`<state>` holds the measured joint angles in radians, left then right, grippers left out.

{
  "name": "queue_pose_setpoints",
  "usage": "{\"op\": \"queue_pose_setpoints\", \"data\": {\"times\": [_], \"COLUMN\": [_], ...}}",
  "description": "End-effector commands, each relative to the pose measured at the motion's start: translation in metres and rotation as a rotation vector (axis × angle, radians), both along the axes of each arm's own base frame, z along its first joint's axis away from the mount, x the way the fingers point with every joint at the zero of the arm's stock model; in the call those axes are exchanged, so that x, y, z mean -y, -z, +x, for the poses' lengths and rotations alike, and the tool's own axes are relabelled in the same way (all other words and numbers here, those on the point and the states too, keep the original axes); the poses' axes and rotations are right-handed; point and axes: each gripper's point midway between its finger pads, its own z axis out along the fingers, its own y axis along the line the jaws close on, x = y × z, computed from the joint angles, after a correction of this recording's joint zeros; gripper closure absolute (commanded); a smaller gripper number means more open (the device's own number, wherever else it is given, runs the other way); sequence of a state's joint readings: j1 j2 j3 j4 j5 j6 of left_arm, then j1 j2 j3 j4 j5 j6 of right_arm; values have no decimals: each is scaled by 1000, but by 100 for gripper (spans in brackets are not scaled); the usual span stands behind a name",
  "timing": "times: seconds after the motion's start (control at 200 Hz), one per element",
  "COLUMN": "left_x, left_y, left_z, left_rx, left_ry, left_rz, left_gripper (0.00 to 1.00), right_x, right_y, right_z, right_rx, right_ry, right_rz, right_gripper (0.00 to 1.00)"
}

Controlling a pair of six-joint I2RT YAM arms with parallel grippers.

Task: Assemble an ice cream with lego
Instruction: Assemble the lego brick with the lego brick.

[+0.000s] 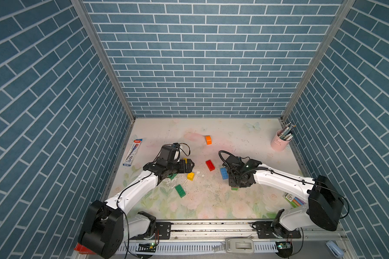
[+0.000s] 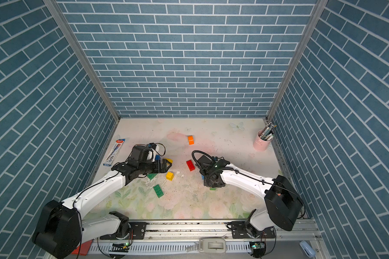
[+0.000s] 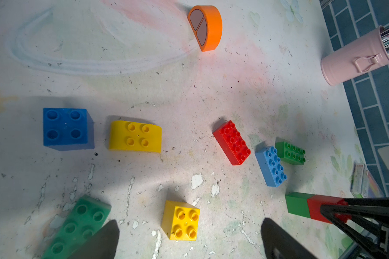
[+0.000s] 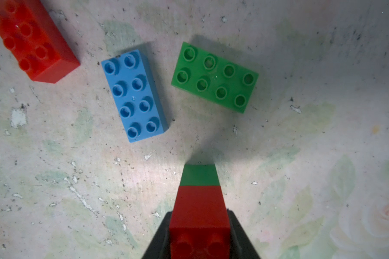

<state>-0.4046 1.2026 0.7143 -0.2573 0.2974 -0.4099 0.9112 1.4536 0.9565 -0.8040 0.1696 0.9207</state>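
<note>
The stack's green lower edge meets its shadow on the tabletop, so the stack would stand there if released, and I need to open my right gripper.
My right gripper is shut on a red lego brick joined to a green one, and this stack is held low over the table. Beyond it lie an oblong blue brick, an oblong green brick and an oblong red brick. My left gripper is open, its fingers empty above the table near a square yellow brick. Near it are a dark green oblong brick, a rounded yellow brick and a square blue brick. A rounded orange brick lies farther back.
A pink cup of pens stands at the back right corner. A pen pack lies along the left wall, and a marker pack sits by the right arm. Another green oblong brick lies towards the front. Blue brick-pattern walls close in three sides.
</note>
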Motion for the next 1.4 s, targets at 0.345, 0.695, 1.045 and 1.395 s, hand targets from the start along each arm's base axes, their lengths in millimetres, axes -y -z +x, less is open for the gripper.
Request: {"op": "queue_pose_setpoints", "data": {"times": [0.345, 0.695, 1.045, 1.395], "left_x": [-2, -4, -6, -4], "left_y": [-15, -15, -18, -18], "left_z": [5, 5, 4, 8], "left_rx": [40, 43, 48, 57], "left_ry": [-10, -17, -24, -18], "left_rz": [16, 21, 27, 27], "left_gripper": [0, 0, 0, 0], "right_x": [20, 15, 16, 24], "right_y": [11, 9, -28, -42], "right_z": [-20, -16, -8, 40], "right_rx": [-96, -77, -13, 19], "right_ry": [18, 7, 7, 95], "right_rz": [-104, -84, -52, 8], "right_gripper": [60, 48, 22, 20]}}
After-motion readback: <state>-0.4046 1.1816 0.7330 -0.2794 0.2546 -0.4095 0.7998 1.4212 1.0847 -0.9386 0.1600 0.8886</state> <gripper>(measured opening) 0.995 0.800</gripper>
